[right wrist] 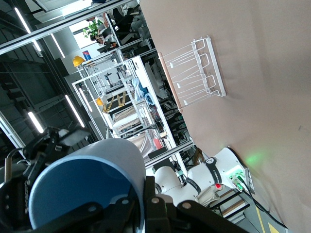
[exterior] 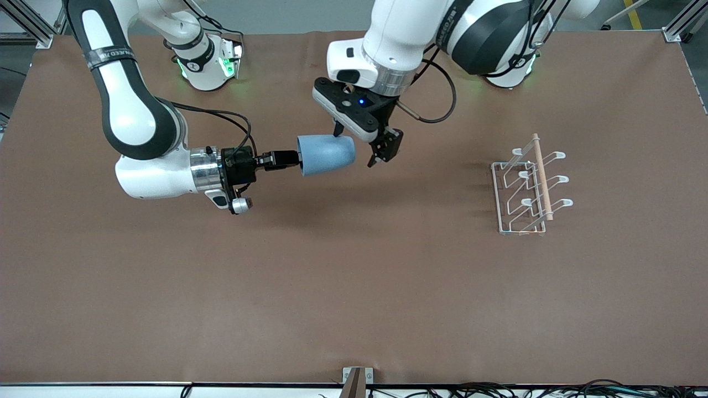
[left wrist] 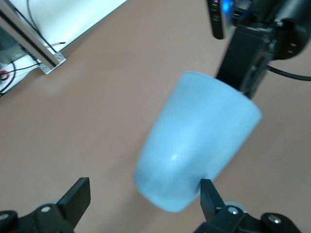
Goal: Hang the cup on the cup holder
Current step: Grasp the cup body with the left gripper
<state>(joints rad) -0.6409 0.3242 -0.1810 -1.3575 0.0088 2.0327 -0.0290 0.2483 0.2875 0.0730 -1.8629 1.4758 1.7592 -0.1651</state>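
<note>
I will hang the light-blue cup on the white wire cup holder (exterior: 525, 188). My left gripper will grip the cup by its closed end (exterior: 349, 152) next.
The light-blue cup (exterior: 326, 155) hangs on its side in the air over the middle of the table. My right gripper (exterior: 290, 158) is shut on its rim, one finger inside and one outside, as the right wrist view shows (right wrist: 148, 204) with the cup (right wrist: 82, 184). My left gripper (exterior: 357, 146) is open and straddles the cup's closed end. In the left wrist view (left wrist: 144, 194) the cup (left wrist: 194, 145) lies between the fingers, close against one finger (left wrist: 210, 194). The white wire cup holder (exterior: 525, 188) with its wooden rod (exterior: 542, 177) stands toward the left arm's end of the table, apart from both grippers.
The brown table mat (exterior: 354, 276) spreads under everything. A small metal bracket (exterior: 357, 381) sits at the table edge nearest the front camera, with cables beside it. Both arm bases stand along the edge farthest from the camera. The cup holder also shows in the right wrist view (right wrist: 194, 73).
</note>
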